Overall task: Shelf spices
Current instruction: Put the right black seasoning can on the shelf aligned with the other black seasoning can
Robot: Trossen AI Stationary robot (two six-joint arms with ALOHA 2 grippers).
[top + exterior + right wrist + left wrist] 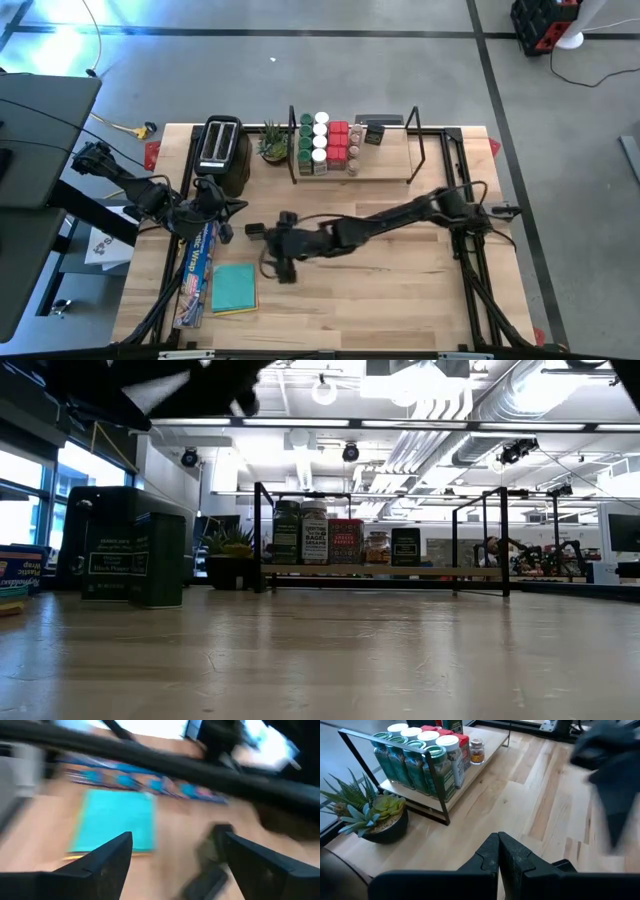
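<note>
My right gripper grabs the dark tin by its broad sides next, to then put the tin on the shelf [380,165] with the other spices.
The shelf [380,165] stands at the table's far side. Green-lidded, white-lidded and red spices [322,143] crowd its left end, and they also appear in the left wrist view [427,757]. In the low view a dark tin [155,560] stands on the table at the left. My right gripper [175,865] is open and reaches across to the table's left half [262,236], above the boards. A blurred dark thing [210,857] lies ahead of one finger, apart from it. My left gripper [498,855] is shut and empty, hovering near the toaster [222,150].
A potted plant [272,142] sits between the toaster and the shelf. A teal pad [235,288] and a long blue box [198,265] lie at the near left. Bare boards stretch over the table's right half [400,280].
</note>
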